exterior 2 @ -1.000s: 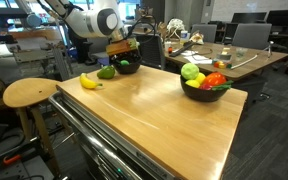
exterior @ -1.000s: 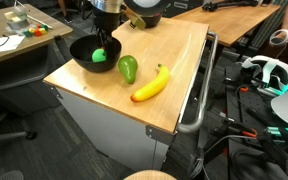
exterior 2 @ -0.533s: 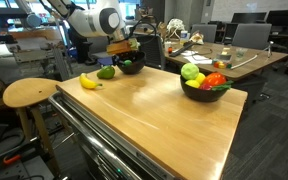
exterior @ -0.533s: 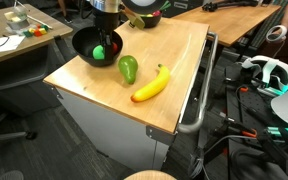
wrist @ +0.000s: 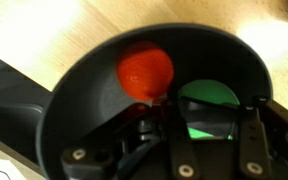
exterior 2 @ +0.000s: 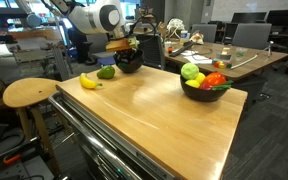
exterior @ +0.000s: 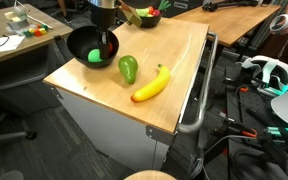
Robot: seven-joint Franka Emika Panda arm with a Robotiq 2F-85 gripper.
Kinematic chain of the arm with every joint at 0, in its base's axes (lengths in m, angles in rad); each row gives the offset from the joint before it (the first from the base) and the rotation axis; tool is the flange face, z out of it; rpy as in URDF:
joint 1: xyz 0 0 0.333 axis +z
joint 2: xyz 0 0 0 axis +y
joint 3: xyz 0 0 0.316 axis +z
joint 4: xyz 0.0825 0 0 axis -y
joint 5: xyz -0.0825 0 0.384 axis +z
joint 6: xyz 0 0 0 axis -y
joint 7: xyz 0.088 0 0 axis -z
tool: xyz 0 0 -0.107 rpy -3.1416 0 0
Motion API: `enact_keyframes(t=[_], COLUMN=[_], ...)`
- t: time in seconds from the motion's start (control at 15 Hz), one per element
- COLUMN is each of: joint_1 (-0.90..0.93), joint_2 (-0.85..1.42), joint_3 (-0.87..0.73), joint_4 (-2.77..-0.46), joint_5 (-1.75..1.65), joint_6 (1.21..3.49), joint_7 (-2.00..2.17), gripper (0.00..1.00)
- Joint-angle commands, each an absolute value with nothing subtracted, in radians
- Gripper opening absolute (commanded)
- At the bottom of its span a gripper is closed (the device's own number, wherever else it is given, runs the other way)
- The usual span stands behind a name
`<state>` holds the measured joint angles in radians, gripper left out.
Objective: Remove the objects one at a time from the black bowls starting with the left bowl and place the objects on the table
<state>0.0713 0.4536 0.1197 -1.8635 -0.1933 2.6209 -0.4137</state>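
The fingers of my gripper are shut beside the green ball [exterior: 95, 56] [wrist: 206, 100] in the black bowl, so I will open them next, then grab the middle of the ball.
The left black bowl [exterior: 84, 42] stands at the table's [exterior: 174, 60] corner and looks tipped, its opening turned towards the camera. In the wrist view this bowl [wrist: 84, 95] holds a red tomato [wrist: 146, 70] and a green ball [wrist: 206, 100]. My gripper [exterior: 106, 38] reaches down into it and is shut [wrist: 199, 125]. The ball shows just past the dark fingers [wrist: 144, 140], and I cannot make out a grip on it. A green fruit [exterior: 128, 68] and a yellow banana [exterior: 151, 84] lie on the table. The other black bowl [exterior 2: 199, 93] holds several fruits.
A grey metal rail [exterior: 199, 90] runs along one table edge. A cluttered wooden desk [exterior: 14, 38] stands beyond the bowl's corner. A round wooden stool [exterior 2: 29, 92] sits close to the table side near the banana [exterior 2: 89, 81].
The jaws have closed from wide open. The left bowl has tipped and shifted a little towards the table's corner. The green fruit and the banana have not moved.
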Motion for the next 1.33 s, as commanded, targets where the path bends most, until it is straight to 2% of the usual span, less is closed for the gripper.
enact_keyframes(t=[0.0, 0.07, 0.47, 0.73, 0.87, 0.93, 1.27], joint_1=[0.044, 0.037, 0.005, 0.001, 0.005, 0.007, 0.011], joint_2=[0.431, 0.428, 0.401, 0.383, 0.383, 0.385, 0.412], joint_3=[0.18, 0.195, 0.264, 0.267, 0.257, 0.251, 0.222], joint_4=[-1.859, -1.86, -1.854, -1.828, -1.806, -1.794, -1.757], joint_5=[-0.119, -0.095, 0.063, 0.116, 0.115, 0.112, 0.092], joint_6=[2.548, 2.529, 2.43, 2.405, 2.404, 2.403, 2.412], joint_7=[-0.448, -0.456, -0.518, -0.537, -0.531, -0.523, -0.503], gripper=[0.25, 0.29, 0.76, 0.96, 0.99, 0.94, 0.9])
